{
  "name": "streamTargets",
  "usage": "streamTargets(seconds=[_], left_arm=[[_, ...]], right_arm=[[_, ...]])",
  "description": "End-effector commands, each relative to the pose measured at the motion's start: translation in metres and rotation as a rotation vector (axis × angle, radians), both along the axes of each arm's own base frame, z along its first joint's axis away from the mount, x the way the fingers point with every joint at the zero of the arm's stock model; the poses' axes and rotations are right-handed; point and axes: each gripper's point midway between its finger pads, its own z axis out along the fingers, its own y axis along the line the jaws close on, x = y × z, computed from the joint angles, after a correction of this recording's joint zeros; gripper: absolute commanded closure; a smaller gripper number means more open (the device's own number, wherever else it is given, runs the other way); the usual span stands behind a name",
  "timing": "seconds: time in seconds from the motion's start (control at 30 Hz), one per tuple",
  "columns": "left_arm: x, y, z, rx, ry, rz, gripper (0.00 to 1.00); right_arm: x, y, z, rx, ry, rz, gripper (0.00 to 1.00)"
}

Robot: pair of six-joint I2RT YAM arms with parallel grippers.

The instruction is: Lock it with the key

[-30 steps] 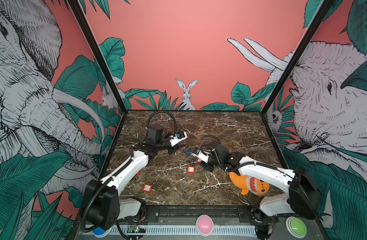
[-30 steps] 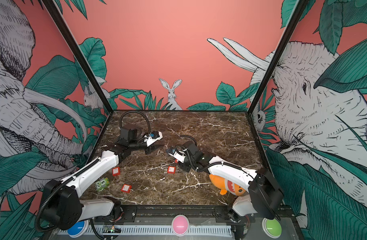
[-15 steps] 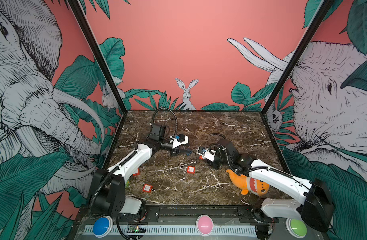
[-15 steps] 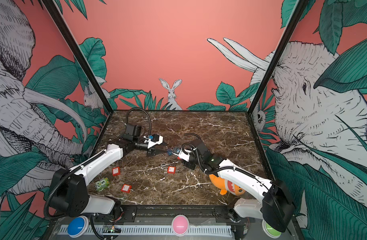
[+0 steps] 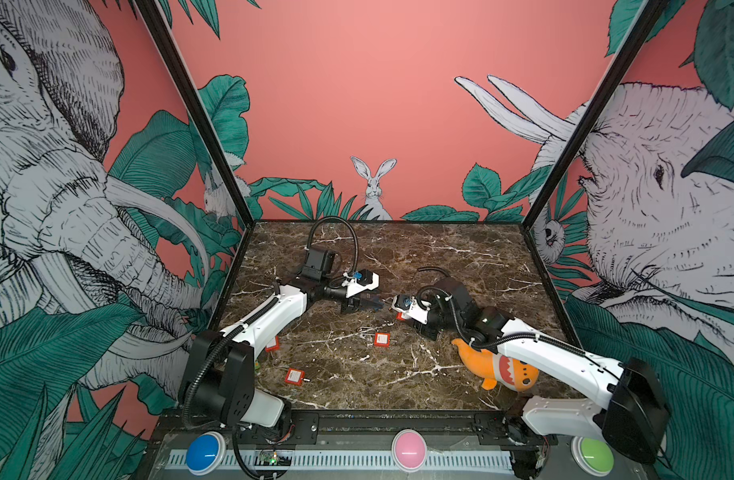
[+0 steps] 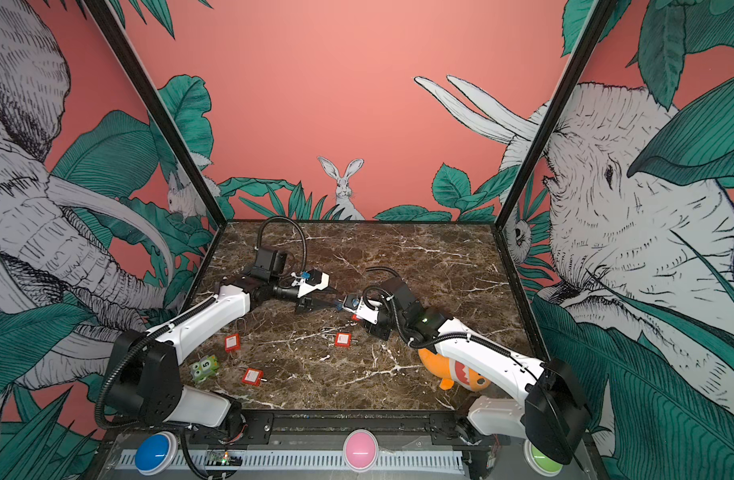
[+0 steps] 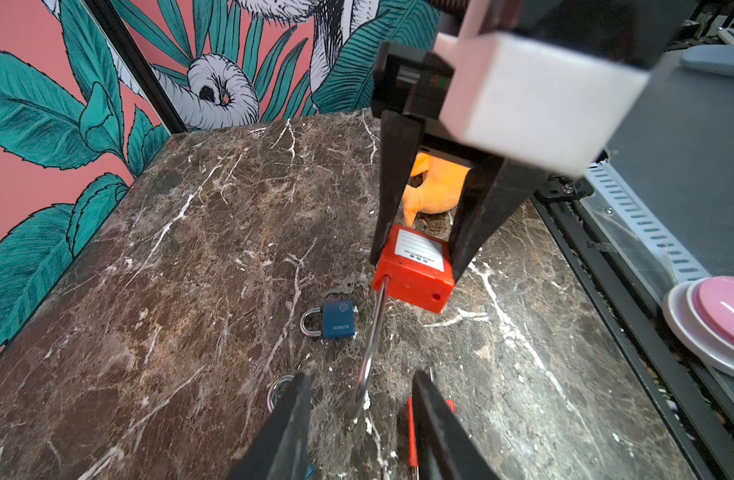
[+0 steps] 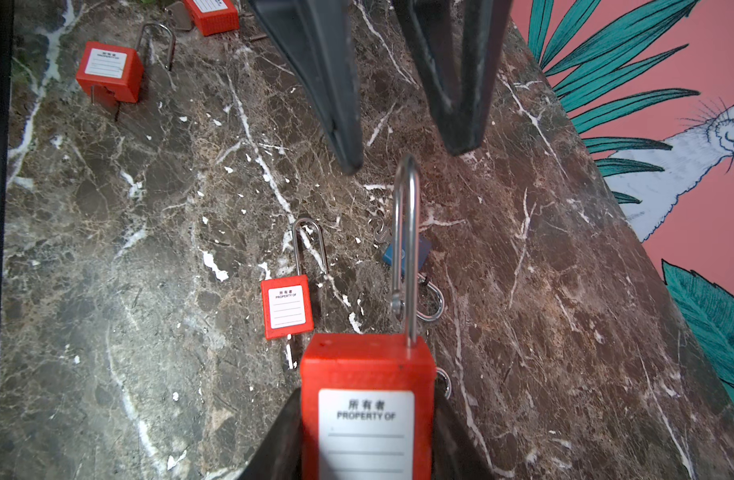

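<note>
My left gripper grabs the red padlock by the bend of its steel shackle next, so my right gripper can let go of the padlock's body.
My right gripper (image 8: 367,401) is shut on the body of a red padlock (image 8: 367,365) held above the marble. Its steel shackle (image 8: 406,232) is open and points at my left gripper (image 7: 359,397). That gripper is open, and the shackle's bend (image 7: 367,361) sits between its fingers (image 7: 292,415) without touching either. In both top views the two grippers meet tip to tip at mid-table (image 5: 384,307) (image 6: 340,306). A curved silver shackle (image 7: 344,286) lies on the table beside a blue padlock (image 7: 336,320).
Three more red padlocks lie on the marble (image 5: 381,339) (image 5: 294,376) (image 5: 272,344). An orange plush shark (image 5: 498,368) lies under the right arm. A green toy sits near the left arm's base. Walls close in the left, right and back.
The left gripper has moved right and toward the front. The right gripper, with the red padlock, has come up to face it, and the shackle now lies between the left fingers.
</note>
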Motion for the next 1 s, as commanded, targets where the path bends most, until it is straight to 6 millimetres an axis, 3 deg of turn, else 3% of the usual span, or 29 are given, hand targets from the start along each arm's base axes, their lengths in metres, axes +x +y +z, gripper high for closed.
streamTargets(seconds=[0.0, 0.27, 0.47, 0.57, 0.63, 0.73, 0.8, 0.97], left_arm=[[0.001, -0.004, 0.003, 0.011, -0.028, -0.025, 0.59], [-0.006, -0.011, 0.003, 0.010, -0.005, -0.074, 0.72], [-0.010, -0.011, 0.004, 0.003, 0.013, -0.094, 0.87], [-0.017, -0.013, 0.012, -0.028, 0.050, -0.129, 1.00], [-0.021, -0.014, 0.017, -0.043, 0.071, -0.162, 1.00], [-0.022, -0.016, 0.020, -0.066, 0.085, -0.179, 1.00], [-0.020, -0.017, 0.023, -0.081, 0.078, -0.181, 1.00], [-0.019, -0.020, 0.029, -0.120, 0.068, -0.194, 1.00]], right_arm=[[0.005, 0.010, 0.024, 0.072, -0.058, 0.021, 0.83], [0.007, 0.011, 0.024, 0.066, -0.067, 0.026, 0.83], [0.008, 0.012, 0.027, 0.087, -0.078, 0.019, 0.83], [0.008, 0.011, 0.027, 0.083, -0.069, 0.015, 0.83], [0.004, 0.012, 0.031, 0.083, -0.054, 0.028, 0.77], [-0.002, 0.009, 0.031, 0.065, -0.030, 0.042, 0.51], [-0.004, 0.003, 0.029, 0.039, -0.019, 0.038, 0.41], [-0.008, -0.022, 0.029, 0.024, 0.063, -0.009, 0.35]])
